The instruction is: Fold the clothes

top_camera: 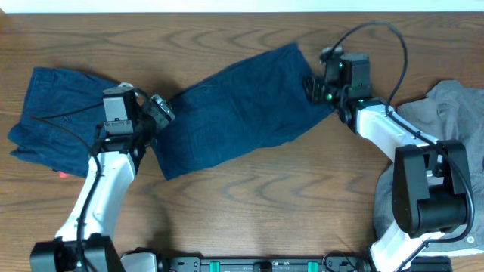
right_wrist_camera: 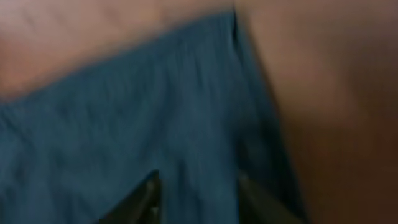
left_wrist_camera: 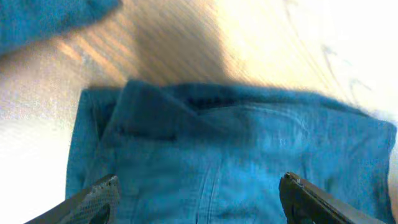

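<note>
I next need my left gripper to pick up the dark blue garment's end nearest the folded blue garment, to fold it over.
A dark blue garment (top_camera: 238, 113) lies spread slantwise across the middle of the wooden table. My left gripper (top_camera: 160, 111) is open over its left end; in the left wrist view both fingers (left_wrist_camera: 199, 186) straddle the blue cloth (left_wrist_camera: 236, 149), with nothing held. My right gripper (top_camera: 314, 89) is open over the garment's right end; in the right wrist view the fingertips (right_wrist_camera: 198, 180) sit apart over the blue cloth (right_wrist_camera: 124, 124) near its edge. A second blue garment (top_camera: 53, 113) lies folded at the far left.
A grey garment (top_camera: 442, 113) is heaped at the right edge, partly under the right arm. A small red item (top_camera: 63, 174) shows by the left garment. Bare wood (top_camera: 265, 196) runs along the front, bare wood (right_wrist_camera: 348, 93) lies right of the cloth.
</note>
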